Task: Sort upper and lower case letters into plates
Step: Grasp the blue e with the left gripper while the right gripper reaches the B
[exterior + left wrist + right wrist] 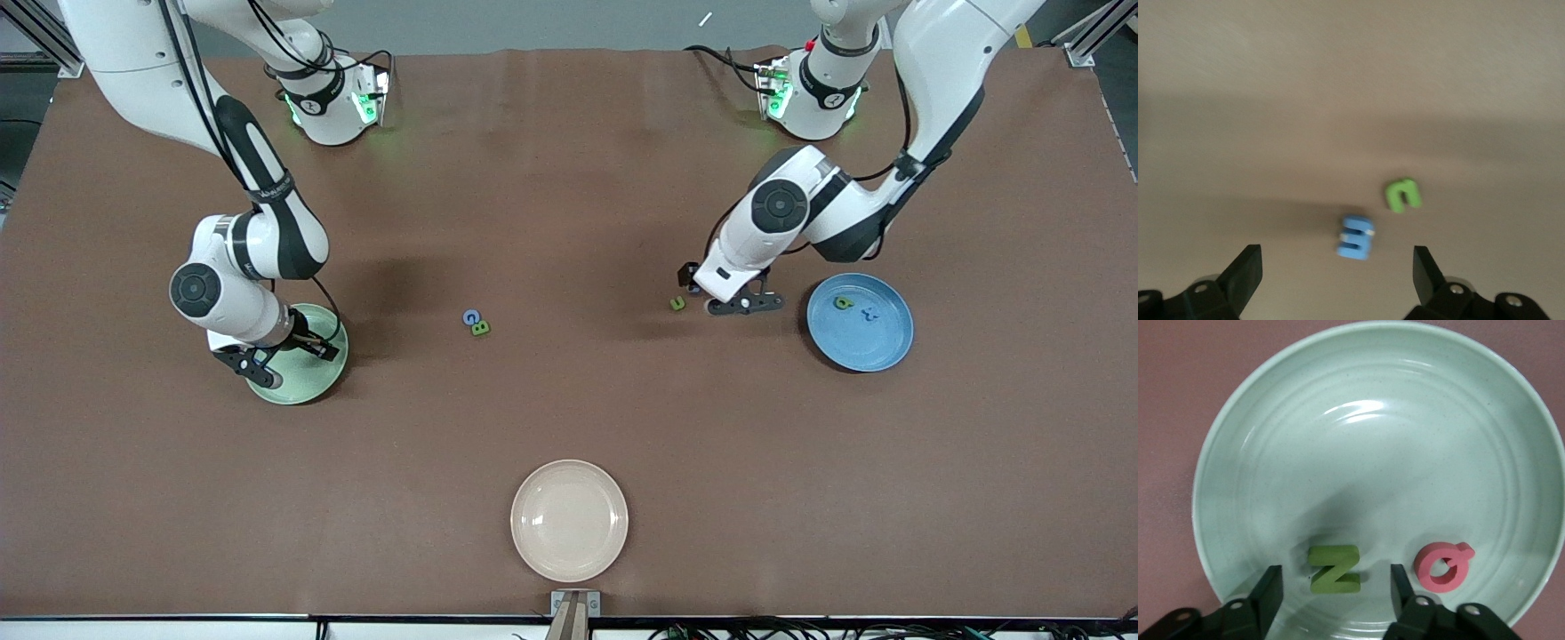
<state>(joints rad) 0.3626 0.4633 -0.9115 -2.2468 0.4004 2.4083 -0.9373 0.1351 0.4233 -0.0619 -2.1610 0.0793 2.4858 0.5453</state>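
The blue letter (1355,237) is ahead, below my open fingers in the left wrist view, so closing now would miss it. My left gripper needs to go lower before it closes.
My right gripper (276,357) hangs low over the mint green plate (311,389), open. In the right wrist view its fingers (1271,590) stand apart on either side of a green Z (1333,568) that lies in the plate (1371,453), touching neither finger. A red letter (1443,565) lies beside the Z. My left gripper (745,304) is open just above the table between the blue plate (867,351) and a green letter (677,303). The left wrist view shows that green letter (1403,195) and a blue letter (1356,237) ahead of the open gripper (1337,267).
The blue plate holds a green letter (843,302) and a blue letter (870,313). A blue letter (471,316) and a green letter (480,328) lie together mid-table. A cream plate (569,520) sits near the table's front edge.
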